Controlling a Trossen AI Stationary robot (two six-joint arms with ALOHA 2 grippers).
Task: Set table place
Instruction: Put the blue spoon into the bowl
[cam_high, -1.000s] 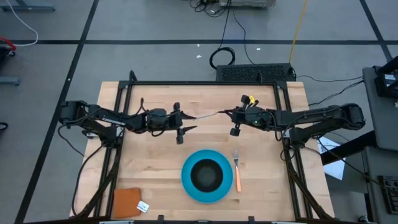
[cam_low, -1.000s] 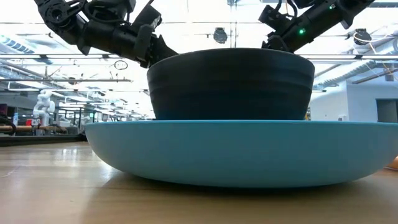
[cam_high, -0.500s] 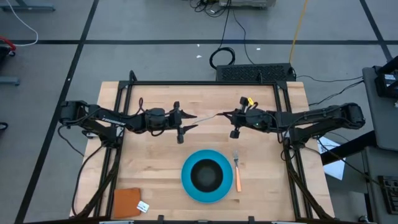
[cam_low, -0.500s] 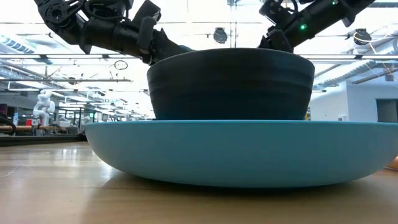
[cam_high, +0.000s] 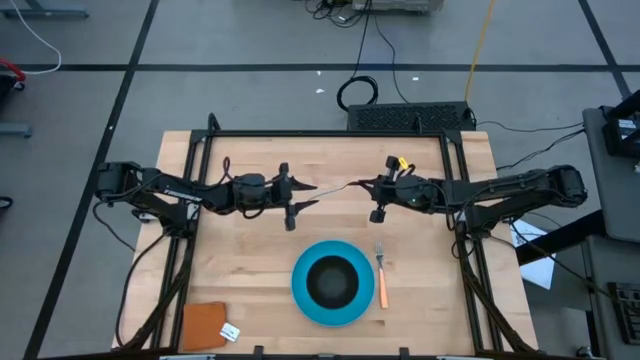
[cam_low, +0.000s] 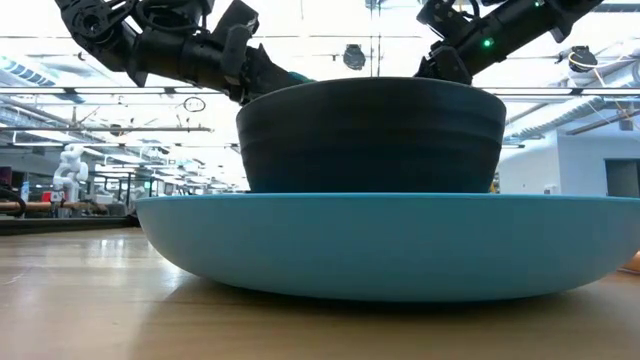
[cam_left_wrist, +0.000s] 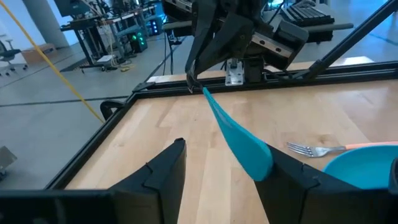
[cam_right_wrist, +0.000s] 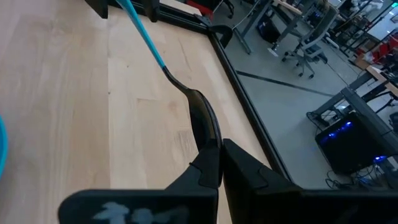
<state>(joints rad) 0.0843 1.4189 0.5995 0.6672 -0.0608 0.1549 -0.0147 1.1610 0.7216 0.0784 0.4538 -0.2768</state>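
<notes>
I will set the spoon into the black bowl, so my left gripper will next grab the spoon by its teal handle (cam_high: 327, 192).
The spoon (cam_high: 335, 186) hangs in the air between both grippers, over the table's far half. Its dark bowl is in my shut right gripper (cam_high: 362, 183) (cam_right_wrist: 219, 165). Its teal handle (cam_left_wrist: 239, 134) reaches between the fingers of my open left gripper (cam_high: 308, 196) (cam_left_wrist: 227, 165), close to one finger. The blue plate (cam_high: 300, 290) (cam_low: 380, 240) lies near the table's near edge, and the black bowl (cam_high: 333, 281) (cam_low: 370, 135) stands in it. The orange-handled fork (cam_high: 381, 275) lies on the table just right of the plate. My right gripper pinches the spoon's dark bowl (cam_right_wrist: 202, 118) between its two fingers. The fingers slant down from the table's right and lie along the spoon. The spoon is lifted clear of the table and roughly level, its handle pointing at the left gripper.
A brown-orange square with a white tag (cam_high: 205, 325) lies at the table's near left corner. Black frame rails (cam_high: 190, 200) run along the table's edges. Bare wood lies left of the plate and under the spoon.
My left gripper has risen a little, and the spoon's teal handle now shows beside its fingers in the low view. The spoon has stayed lifted in my right gripper.
</notes>
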